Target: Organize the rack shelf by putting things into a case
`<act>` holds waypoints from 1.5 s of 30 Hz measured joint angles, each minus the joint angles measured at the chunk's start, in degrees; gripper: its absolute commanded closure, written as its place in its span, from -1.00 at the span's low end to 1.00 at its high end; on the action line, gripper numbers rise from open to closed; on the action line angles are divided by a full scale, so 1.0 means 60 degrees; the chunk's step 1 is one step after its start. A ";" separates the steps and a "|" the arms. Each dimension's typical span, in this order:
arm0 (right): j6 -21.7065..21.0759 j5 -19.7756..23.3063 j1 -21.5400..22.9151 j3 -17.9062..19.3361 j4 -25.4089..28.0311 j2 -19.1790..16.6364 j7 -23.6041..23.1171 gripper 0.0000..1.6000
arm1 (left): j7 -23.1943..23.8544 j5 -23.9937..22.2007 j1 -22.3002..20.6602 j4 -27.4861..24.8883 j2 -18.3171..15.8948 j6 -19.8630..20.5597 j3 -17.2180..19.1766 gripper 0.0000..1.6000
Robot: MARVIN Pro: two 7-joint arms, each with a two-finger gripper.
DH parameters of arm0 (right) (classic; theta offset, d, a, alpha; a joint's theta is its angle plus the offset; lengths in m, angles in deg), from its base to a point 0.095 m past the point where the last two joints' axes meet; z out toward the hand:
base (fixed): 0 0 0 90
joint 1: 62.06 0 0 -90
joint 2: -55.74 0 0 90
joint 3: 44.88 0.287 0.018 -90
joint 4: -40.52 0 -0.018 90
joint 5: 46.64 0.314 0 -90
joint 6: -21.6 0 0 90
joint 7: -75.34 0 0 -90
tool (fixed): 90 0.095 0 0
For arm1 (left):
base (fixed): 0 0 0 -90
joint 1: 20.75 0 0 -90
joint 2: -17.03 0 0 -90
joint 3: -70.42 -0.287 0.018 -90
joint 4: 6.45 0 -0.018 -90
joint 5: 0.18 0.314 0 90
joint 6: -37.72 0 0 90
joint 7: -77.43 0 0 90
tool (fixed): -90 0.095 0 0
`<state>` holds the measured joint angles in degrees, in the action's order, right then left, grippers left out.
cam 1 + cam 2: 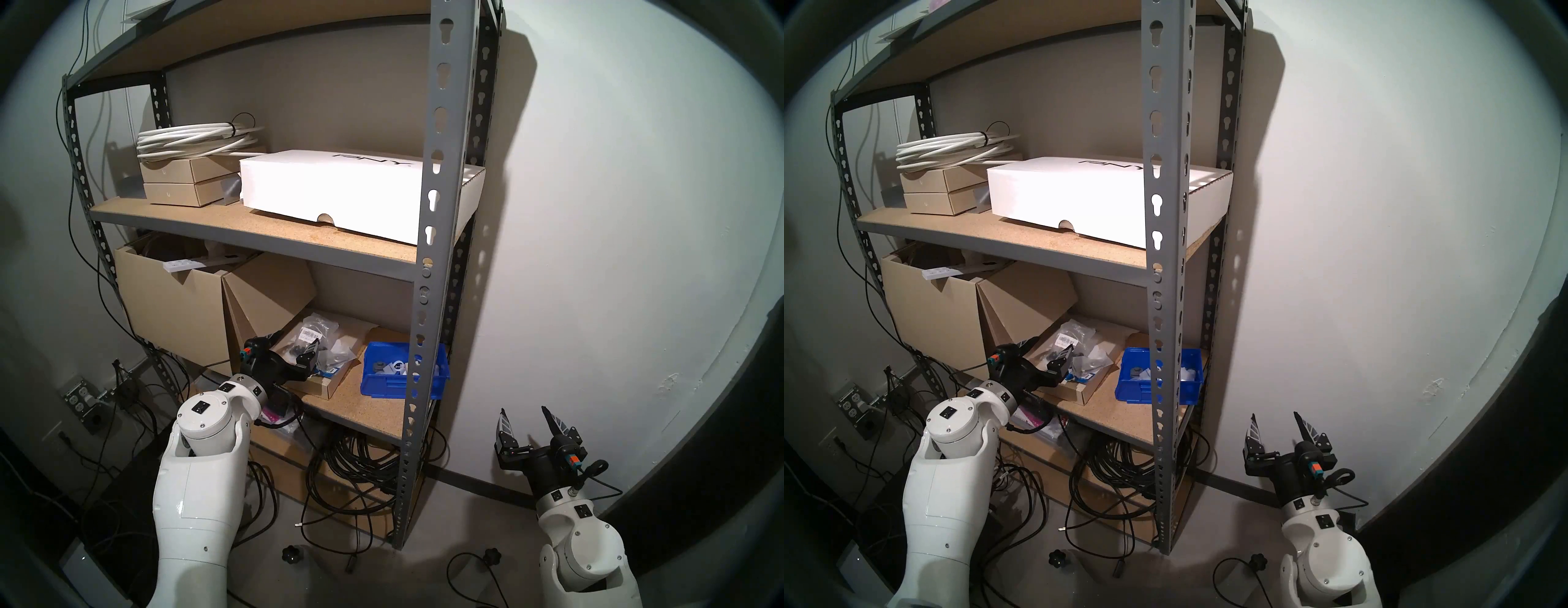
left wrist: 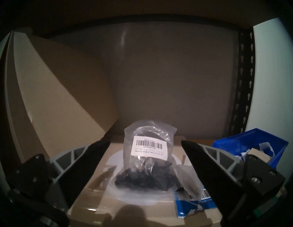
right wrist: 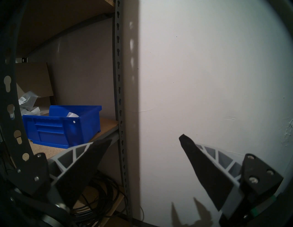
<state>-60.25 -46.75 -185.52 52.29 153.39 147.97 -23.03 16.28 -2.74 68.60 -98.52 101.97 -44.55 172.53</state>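
Observation:
I next need to pick the bag up with my left gripper where the labelled part of the bag (image 1: pixel 311 333) stands up slack above the dark parts bunched below.
The grey rack shelf (image 1: pixel 437 170) has tan boards. On its lower board (image 1: pixel 373 407), a clear bag of dark parts with a white barcode label (image 2: pixel 149 158) lies on a flat brown box (image 1: pixel 322 382); it also shows in the head view (image 1: pixel 316 329). A second clear bag (image 2: pixel 187 179) lies beside it on the right. My left gripper (image 2: pixel 145 142) is open, with the labelled bag between and just beyond its fingertips. The blue case (image 1: pixel 382 382) stands to the right with white scraps inside. My right gripper (image 1: pixel 525 418) is open and empty, outside the rack.
A large open cardboard box (image 1: pixel 169 305) stands left of the bags. A white flat box (image 1: pixel 339 191), small brown boxes and a white cable coil (image 1: pixel 191 140) sit on the board above. Black cable coils (image 1: pixel 356 463) lie below. The front upright partly hides the case.

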 measured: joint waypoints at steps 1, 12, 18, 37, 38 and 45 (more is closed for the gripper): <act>0.0000 0.0000 0.0000 0.0000 0.0000 0.0000 0.0000 -1.00 | 0.0005 0.0012 -0.0012 0.0000 -0.0013 0.0054 -0.0013 -1.00; -0.0001 0.0000 -0.0001 0.0000 0.0000 0.0000 0.0000 -1.00 | -0.0243 0.0551 -0.0242 0.0265 -0.0161 0.0448 -0.0199 -1.00; -0.0001 0.0000 -0.0001 0.0000 0.0000 0.0000 0.0000 -1.00 | -0.0321 0.0634 -0.0395 0.0570 -0.0184 0.0449 -0.0260 -1.00; -0.0001 0.0000 -0.0001 0.0000 0.0000 0.0000 0.0000 -1.00 | -0.0308 0.0486 -0.0835 0.1080 -0.0170 0.0630 -0.0506 0.06; -0.0001 0.0000 -0.0001 0.0000 0.0001 0.0000 0.0000 -1.00 | -0.0308 0.0486 -0.0848 0.1096 -0.0170 0.0648 -0.0522 0.07; -0.0001 0.0000 -0.0002 0.0000 0.0001 0.0000 0.0000 -1.00 | -0.0371 0.0489 -0.0898 0.1236 -0.0170 0.0639 -0.0592 0.30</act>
<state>-60.25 -46.75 -185.53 52.29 153.40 147.97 -23.03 14.05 0.20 63.21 -91.10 100.95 -40.72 168.98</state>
